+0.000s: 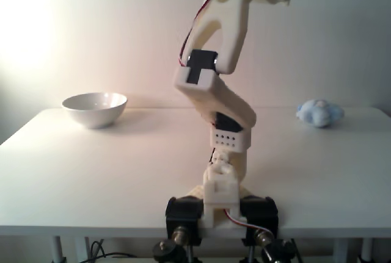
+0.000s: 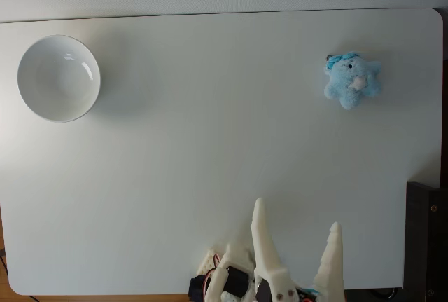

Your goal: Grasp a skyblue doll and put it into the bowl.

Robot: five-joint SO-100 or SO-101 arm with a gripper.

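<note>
My gripper grabs the skyblue doll by its soft body (image 1: 320,114) next, to put the doll into the white bowl (image 1: 95,110).
The skyblue doll (image 2: 352,80) lies on the white table at the far right, a fluffy pale-blue lump with a whitish patch; it also sits at the right in a fixed view (image 1: 319,113). The white bowl (image 2: 59,78) stands empty at the far left (image 1: 95,108). My white gripper (image 2: 296,214) reaches in from the bottom edge of a fixed view, open, its two pointed fingers spread with nothing between them. It is high above the table, well short of the doll. The arm (image 1: 217,92) rises from its base at the table's front edge.
The white table (image 2: 210,141) is bare between bowl and doll. Its rounded far edge meets a pale wall. A dark object (image 2: 427,239) sits past the table's right edge near the front. The arm's base clamps (image 1: 220,214) grip the front edge.
</note>
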